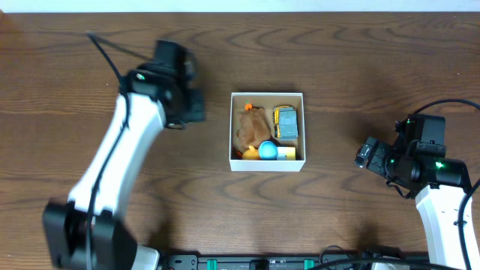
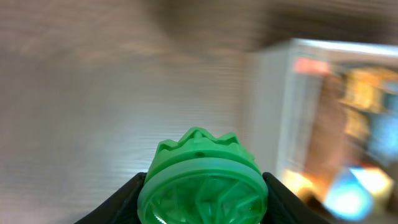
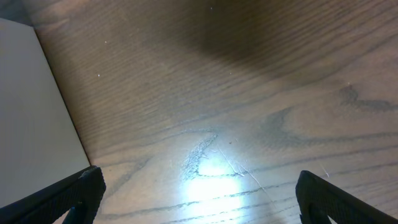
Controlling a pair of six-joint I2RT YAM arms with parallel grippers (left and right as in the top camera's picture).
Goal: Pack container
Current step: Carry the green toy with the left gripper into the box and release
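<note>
Opened now, the green ridged toy [image 2: 203,180] would end on bare wood short of the box's white side. My left gripper keeps hold of it until over the box.
The container [image 1: 267,166], a small square box with white walls, sits at the table's middle. It holds a brown toy [image 1: 253,126], a grey and yellow toy [image 1: 286,122], a blue toy [image 1: 268,149] and an orange piece. My left gripper [image 1: 187,105] is to the left of the box and above the table, shut on a green ridged toy [image 2: 203,180]. The box [image 2: 273,112] shows blurred at the right of the left wrist view. My right gripper [image 3: 199,193] is open and empty over bare wood, right of the box wall [image 3: 31,118].
The wooden table [image 1: 360,75] stretches all round the box. A black cable [image 1: 105,49] runs from the left arm at the upper left. A rail with green fittings [image 1: 262,262] lies along the front edge.
</note>
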